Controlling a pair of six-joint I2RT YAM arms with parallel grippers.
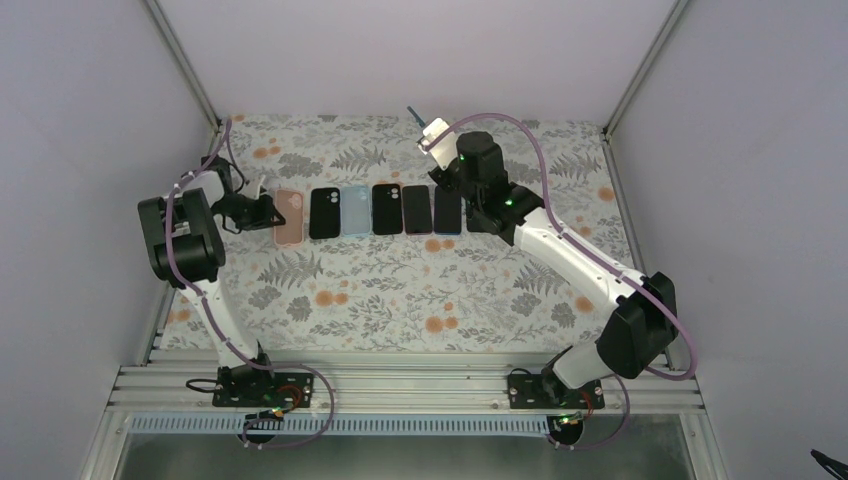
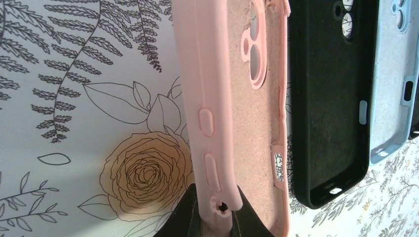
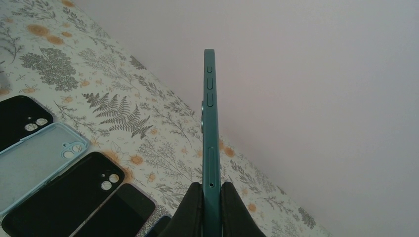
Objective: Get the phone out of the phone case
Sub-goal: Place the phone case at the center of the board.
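Observation:
I should open my left gripper now, because flat, empty table is below the pink case [image 1: 288, 215] and the case would land at the end of the row.
The pink phone case [image 1: 288, 215] lies at the left end of a row on the floral table, its empty felt inside [image 2: 247, 113] facing up. My left gripper [image 2: 215, 213] [image 1: 262, 212] is shut on the case's left side wall, near its lower corner. My right gripper [image 3: 211, 200] [image 1: 426, 128] is shut on a teal phone [image 3: 210, 123], held edge-on in the air above the far part of the table. In the top view the phone [image 1: 413, 115] is only a thin sliver.
Right of the pink case lie a black case [image 1: 323, 212] [image 2: 328, 98], a light blue case [image 1: 355, 210] [image 2: 395, 74], another black case [image 1: 387, 208] and three dark phones [image 1: 417, 208] [image 1: 448, 210]. Grey walls close in the table on three sides.

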